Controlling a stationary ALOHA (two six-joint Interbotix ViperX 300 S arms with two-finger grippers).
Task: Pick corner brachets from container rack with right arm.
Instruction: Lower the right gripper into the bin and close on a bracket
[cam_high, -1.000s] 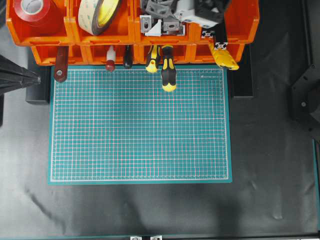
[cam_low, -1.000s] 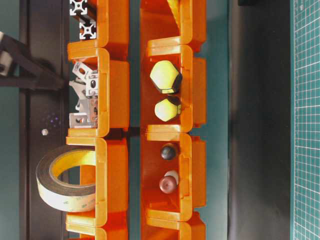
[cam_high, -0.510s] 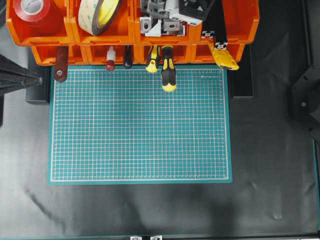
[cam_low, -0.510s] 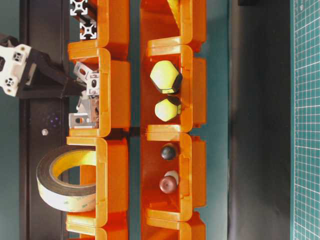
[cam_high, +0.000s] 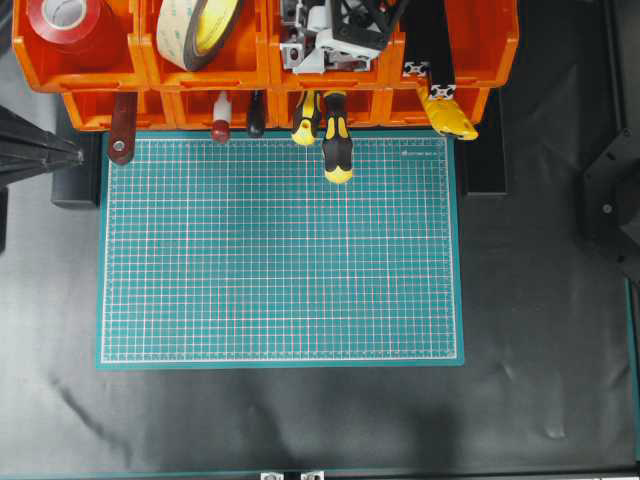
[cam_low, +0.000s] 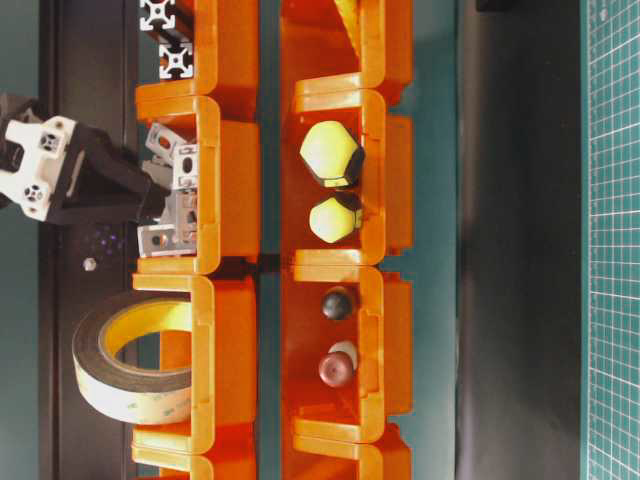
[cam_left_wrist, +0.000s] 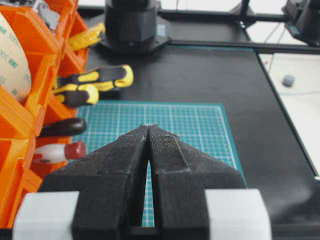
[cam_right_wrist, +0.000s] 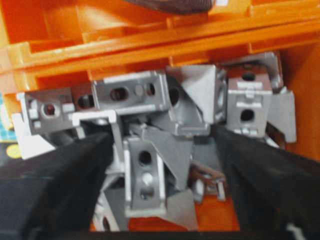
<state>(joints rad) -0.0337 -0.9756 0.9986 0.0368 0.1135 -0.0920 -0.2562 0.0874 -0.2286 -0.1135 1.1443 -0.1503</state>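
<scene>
The robot's right gripper needs to pick the corner bracket from the container rack, so it should next grab the bracket by just one of its thin sides.
Several silver corner brachets (cam_right_wrist: 145, 170) lie piled in an upper bin of the orange container rack (cam_right_wrist: 150, 45). My right gripper (cam_right_wrist: 162, 150) is down in that bin. Its black fingers (cam_right_wrist: 60, 185) stand apart on either side of one upright bracket, with a gap still showing on its right. The overhead view has the right gripper (cam_high: 350, 25) over the brackets (cam_high: 298, 50) in the rack (cam_high: 240, 80). At table level the gripper (cam_low: 150, 195) meets the brackets (cam_low: 165, 238). My left gripper (cam_left_wrist: 149, 127) is shut and empty off the mat, beyond its left edge.
A green cutting mat (cam_high: 280, 250) lies in front of the rack. Yellow-black screwdrivers (cam_high: 335, 140) and a red-tipped one (cam_high: 220, 125) stick out of the lower bins. Tape rolls (cam_high: 195, 30) and red tape (cam_high: 65, 20) fill the upper left bins; black slotted bars (cam_high: 435, 70) sit right.
My right gripper has moved left and down into the bracket bin, and its fingers have started drawing together around a bracket. The left arm has not moved.
</scene>
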